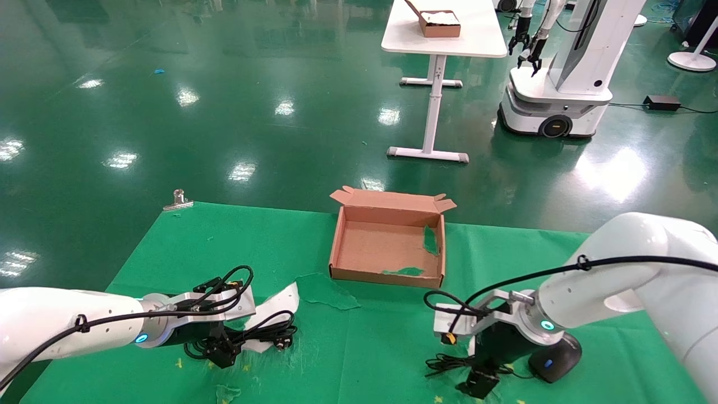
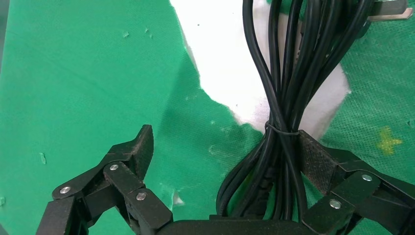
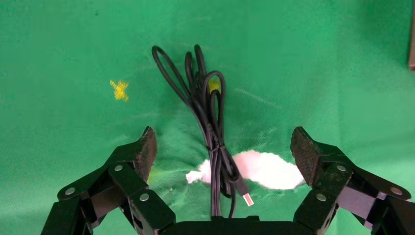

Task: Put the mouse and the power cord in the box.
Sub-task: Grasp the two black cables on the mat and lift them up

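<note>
My right gripper needs to grab the mouse's thin wire by the coiled bundle [image 1: 447,363] next, to put the mouse in the box [image 1: 387,247].
The box [image 1: 387,247] stands open at the far middle of the green cloth, with green scraps on its inner walls. The power cord [image 1: 269,332] lies bundled at the near left. My left gripper [image 1: 224,350] is low over it and open. In the left wrist view the power cord [image 2: 284,98] runs between the fingers [image 2: 139,147] of the left gripper [image 2: 227,147], against one pad and apart from the other. The mouse [image 1: 552,359] rests at the near right. My right gripper [image 1: 479,381] is open beside it, straddling the mouse's coiled thin wire [image 3: 210,122] in the right gripper [image 3: 225,147].
Torn patches in the cloth [image 1: 280,303] show white beneath. A metal clip [image 1: 178,200] holds the cloth's far left corner. Beyond the table, a white desk [image 1: 443,33] carries a smaller brown box [image 1: 439,23], and another robot [image 1: 561,84] stands on the green floor.
</note>
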Motion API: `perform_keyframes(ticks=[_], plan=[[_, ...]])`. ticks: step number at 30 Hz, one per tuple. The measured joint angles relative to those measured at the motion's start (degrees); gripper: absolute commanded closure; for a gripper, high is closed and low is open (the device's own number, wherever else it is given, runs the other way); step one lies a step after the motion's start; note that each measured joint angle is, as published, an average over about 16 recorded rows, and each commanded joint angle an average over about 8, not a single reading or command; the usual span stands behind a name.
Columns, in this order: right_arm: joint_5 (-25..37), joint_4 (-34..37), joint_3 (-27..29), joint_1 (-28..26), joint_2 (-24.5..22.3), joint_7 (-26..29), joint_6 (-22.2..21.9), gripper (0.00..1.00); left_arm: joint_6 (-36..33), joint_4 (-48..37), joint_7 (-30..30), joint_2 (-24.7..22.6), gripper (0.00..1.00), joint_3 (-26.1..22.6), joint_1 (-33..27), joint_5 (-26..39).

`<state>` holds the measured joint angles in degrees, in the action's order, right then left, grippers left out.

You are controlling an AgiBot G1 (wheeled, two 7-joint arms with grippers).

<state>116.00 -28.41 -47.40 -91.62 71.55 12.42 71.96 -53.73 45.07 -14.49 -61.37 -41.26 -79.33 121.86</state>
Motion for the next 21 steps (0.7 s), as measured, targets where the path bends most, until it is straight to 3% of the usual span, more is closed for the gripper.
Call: perform_keyframes(ticks=[21], plan=[[-0.3, -0.5, 0.1, 0.1, -0.3, 0.0, 0.2, 1.0, 0.0, 0.0, 0.0, 0.0, 1.0, 0.0, 0.0, 0.0]])
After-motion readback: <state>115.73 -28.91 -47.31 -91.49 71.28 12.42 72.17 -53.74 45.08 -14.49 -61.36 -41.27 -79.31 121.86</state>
